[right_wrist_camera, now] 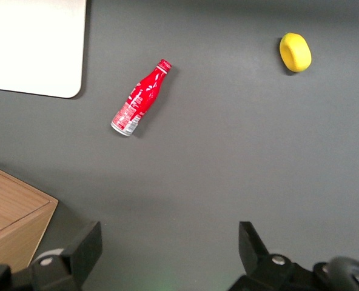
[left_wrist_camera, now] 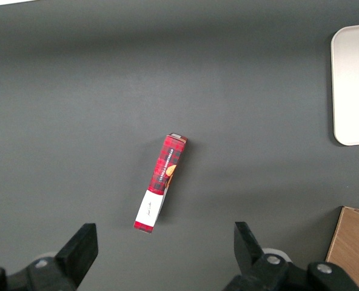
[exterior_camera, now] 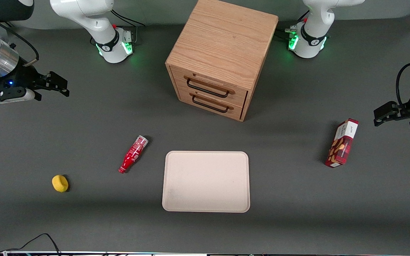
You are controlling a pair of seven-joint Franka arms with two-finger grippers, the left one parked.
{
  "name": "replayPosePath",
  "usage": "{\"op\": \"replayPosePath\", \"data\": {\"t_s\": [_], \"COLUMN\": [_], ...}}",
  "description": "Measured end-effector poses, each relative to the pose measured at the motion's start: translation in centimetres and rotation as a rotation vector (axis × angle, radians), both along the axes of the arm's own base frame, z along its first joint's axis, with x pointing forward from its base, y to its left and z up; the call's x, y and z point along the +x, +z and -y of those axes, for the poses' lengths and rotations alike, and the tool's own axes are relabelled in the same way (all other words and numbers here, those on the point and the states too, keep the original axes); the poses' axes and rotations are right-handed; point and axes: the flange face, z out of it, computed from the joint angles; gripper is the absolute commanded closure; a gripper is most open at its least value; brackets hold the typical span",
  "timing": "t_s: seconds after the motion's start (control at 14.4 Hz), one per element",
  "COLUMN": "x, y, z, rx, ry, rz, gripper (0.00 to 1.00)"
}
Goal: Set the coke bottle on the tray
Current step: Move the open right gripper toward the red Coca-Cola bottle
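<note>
My right gripper grabs the coke bottle by its lower body (exterior_camera: 137, 148) next. Then my right gripper places the bottle on the tray (exterior_camera: 206, 181).
The coke bottle (exterior_camera: 133, 154) lies on its side on the dark table, beside the tray (exterior_camera: 206, 181) toward the working arm's end, its cap pointing toward the front camera. It also shows in the right wrist view (right_wrist_camera: 140, 98), with a corner of the tray (right_wrist_camera: 34, 48). The tray is bare. My right gripper (exterior_camera: 57, 84) is open and empty, high above the table at the working arm's end, farther from the front camera than the bottle and well apart from it. In its wrist view the gripper (right_wrist_camera: 170, 245) has only bare table between its fingers.
A wooden two-drawer cabinet (exterior_camera: 219, 57) stands farther from the camera than the tray. A yellow round object (exterior_camera: 60, 183) lies near the bottle, toward the working arm's end. A red snack box (exterior_camera: 342, 143) stands toward the parked arm's end.
</note>
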Motion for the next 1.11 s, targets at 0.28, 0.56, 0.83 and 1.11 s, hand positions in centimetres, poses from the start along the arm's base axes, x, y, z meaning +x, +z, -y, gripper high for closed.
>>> {"op": "replayPosePath", "data": {"t_s": [0.28,0.56,0.83,1.11], "x": [-0.1,0.4,2.5,6.0], "y": [0.0,-0.9,-5.4,-13.3], "z": [0.1,-0.3,-5.0,-9.2], "rx": [-0.002,-0.007,-0.032,-0.04], "ry": [-0.004,-0.006,-0.085,-0.234], "rz": [-0.031,-0.063,-0.108,-0.125], "gripper": [0.0,0.0,0.0,0.0]}}
